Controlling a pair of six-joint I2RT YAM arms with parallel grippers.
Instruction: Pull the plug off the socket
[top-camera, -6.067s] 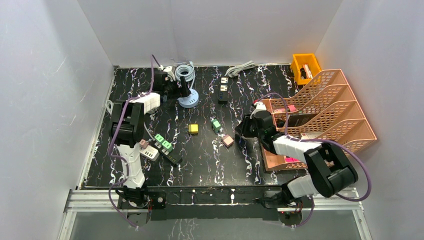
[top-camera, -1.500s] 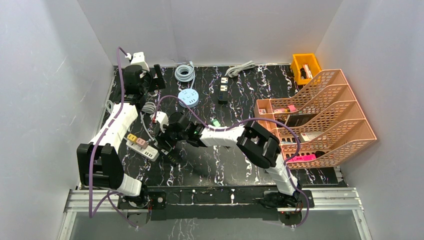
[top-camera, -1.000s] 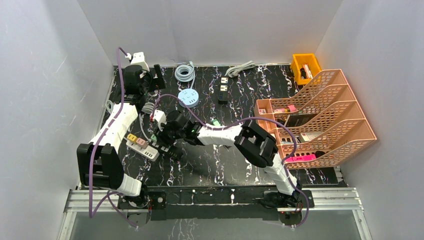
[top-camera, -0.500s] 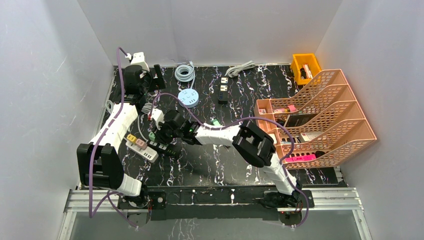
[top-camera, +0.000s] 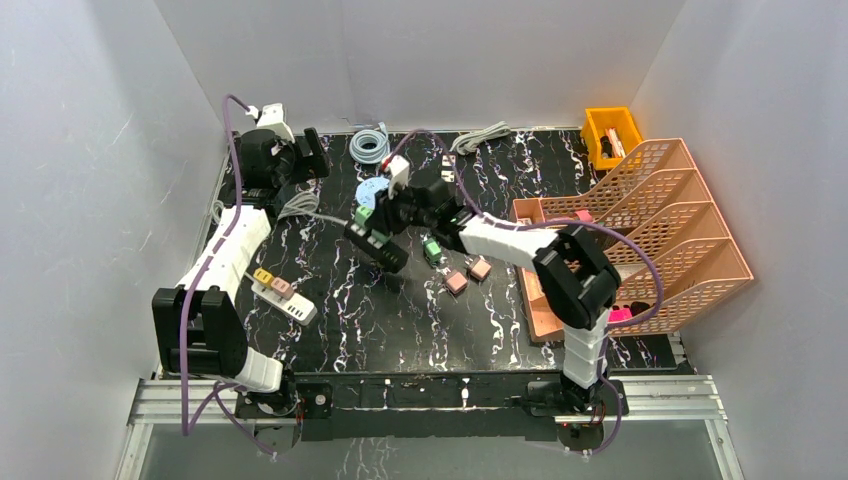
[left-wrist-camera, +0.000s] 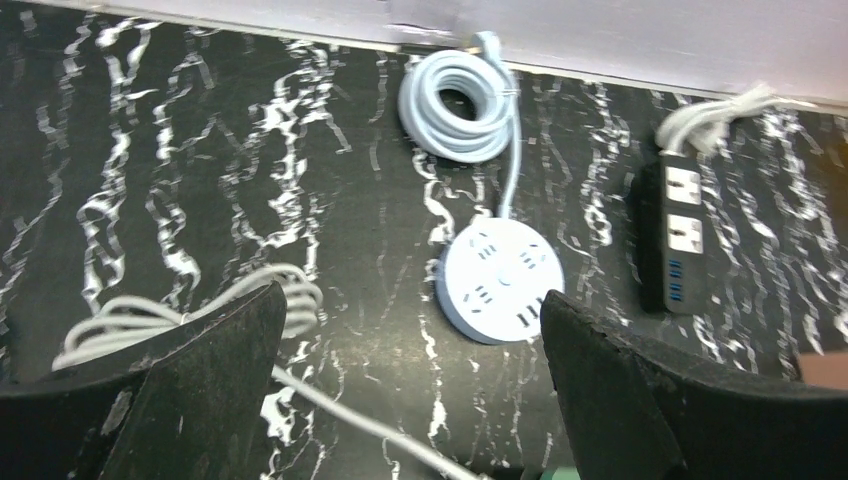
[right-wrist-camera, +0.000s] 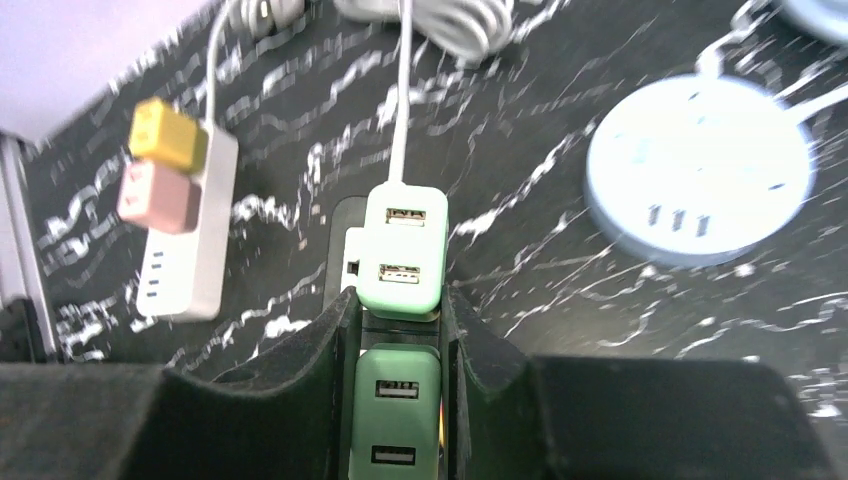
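Next, my left gripper grabs the black power strip across its sides at the cable end (top-camera: 354, 233) (left-wrist-camera: 506, 472), which leaves the green plugs free to pull off.
A black power strip (top-camera: 380, 247) carries two green plugs, the far one (right-wrist-camera: 405, 262) and the near one (right-wrist-camera: 395, 415). My right gripper (top-camera: 390, 222) is shut on the sides of the near green plug and by it holds the strip tilted above the table's middle; its fingers (right-wrist-camera: 335, 340) flank the plug in the right wrist view. A white cable (top-camera: 300, 212) runs from the strip to the left. My left gripper (top-camera: 303, 160) hangs open and empty at the back left, its jaws wide apart (left-wrist-camera: 412, 305) above the bare tabletop.
A white strip (top-camera: 288, 300) with yellow and pink plugs lies front left. A round blue socket (left-wrist-camera: 500, 280), a coiled cable (left-wrist-camera: 460, 105) and a black socket block (top-camera: 447, 180) sit at the back. Loose pink plugs (top-camera: 456, 282) lie centre. An orange file rack (top-camera: 640, 230) stands right.
My right gripper has carried the black strip with its green plugs from the front left up and back to the table's middle. The left arm has moved up and to the left.
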